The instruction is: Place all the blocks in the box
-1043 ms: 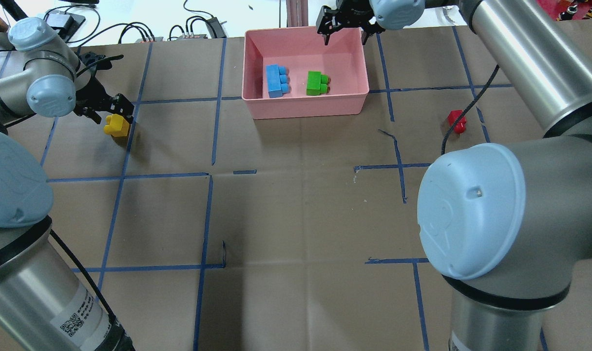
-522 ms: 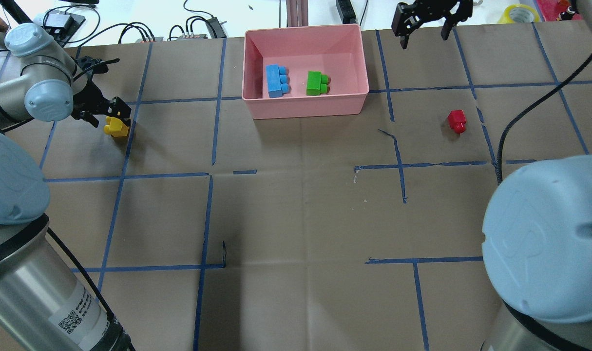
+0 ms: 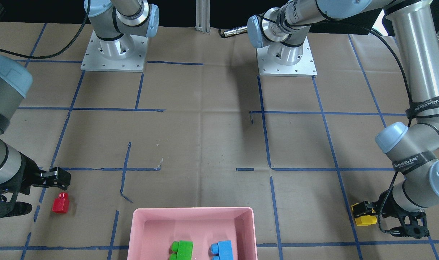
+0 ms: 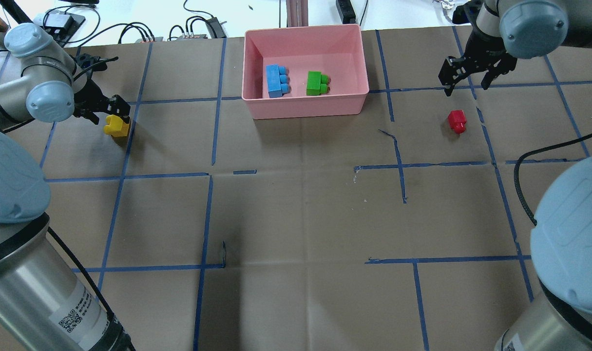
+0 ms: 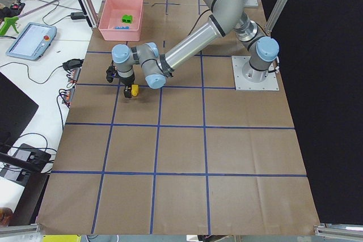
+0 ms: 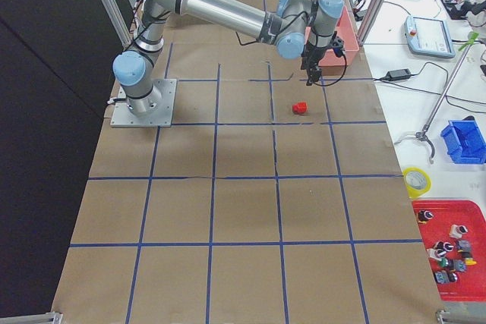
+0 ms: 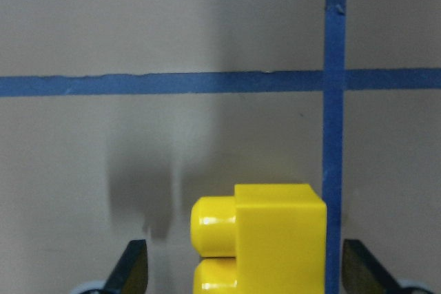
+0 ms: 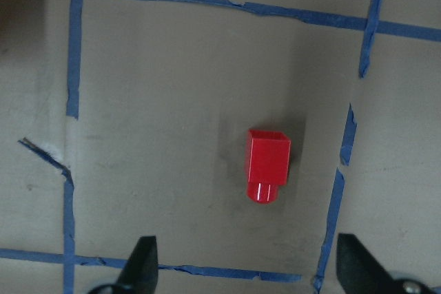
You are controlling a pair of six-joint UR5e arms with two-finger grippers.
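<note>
The left gripper grabs the yellow block across its studded side and base next, to put the yellow block into the pink box (image 3: pixel 192 229).
The yellow block (image 4: pixel 116 126) lies on the table at the far left. My left gripper (image 4: pixel 111 111) is low over it and open. In the left wrist view the yellow block (image 7: pixel 269 239) sits between the two fingers (image 7: pixel 134 273), with gaps on both sides. The red block (image 4: pixel 456 120) lies on the table at the right. My right gripper (image 4: pixel 466 80) hangs open and empty above and just beyond it; the right wrist view shows the red block (image 8: pixel 267 163) ahead of the fingertips (image 8: pixel 141 266). The light blue block (image 4: pixel 276 81) and green block (image 4: pixel 316 83) lie in the pink box (image 4: pixel 305 109).
The table is covered in brown paper with a grid of blue tape lines (image 4: pixel 208 173). Cables and small devices (image 4: pixel 198 27) lie beyond the far edge behind the box. The two arm bases (image 3: pixel 112 54) stand on the robot's side.
My right gripper has swung from over the box's far rim to the right and back toward the red block. My left gripper has stayed around the yellow block.
</note>
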